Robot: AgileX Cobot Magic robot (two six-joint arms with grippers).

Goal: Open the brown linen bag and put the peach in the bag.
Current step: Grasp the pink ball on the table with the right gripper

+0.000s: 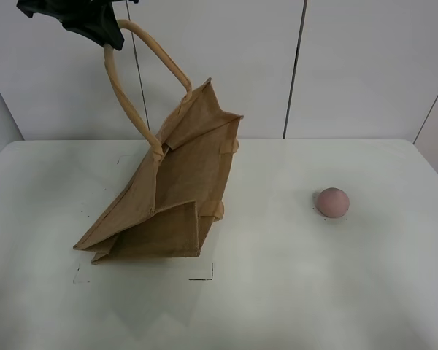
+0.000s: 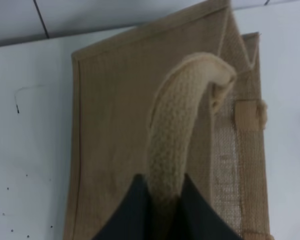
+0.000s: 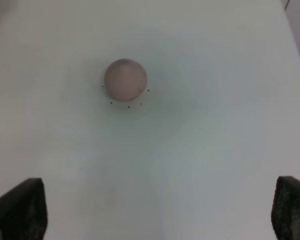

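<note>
My right gripper picks up the peach point(image 1: 332, 201) by its rounded sides next, to put the peach in the brown linen bag point(image 1: 168, 197).
The brown linen bag point(image 1: 168, 197) is lifted by one beige loop handle point(image 1: 124, 95), its bottom corner still resting on the white table point(image 1: 314, 292) at centre left. My left gripper point(image 1: 106, 36) is shut on that handle at the top left, high above the table. In the left wrist view the handle point(image 2: 177, 135) runs between the dark fingers point(image 2: 135, 210) with the bag point(image 2: 115, 110) hanging below. The pink peach point(image 1: 332, 201) lies on the table at the right. The right wrist view looks down on the peach point(image 3: 125, 80); my right gripper point(image 3: 157, 212) is open above it, its fingertips far apart.
A white panelled wall point(image 1: 350, 65) stands behind the table. Small black marks point(image 1: 202, 277) are drawn on the table in front of the bag. The table's right edge point(image 1: 434, 168) is well away from the peach.
</note>
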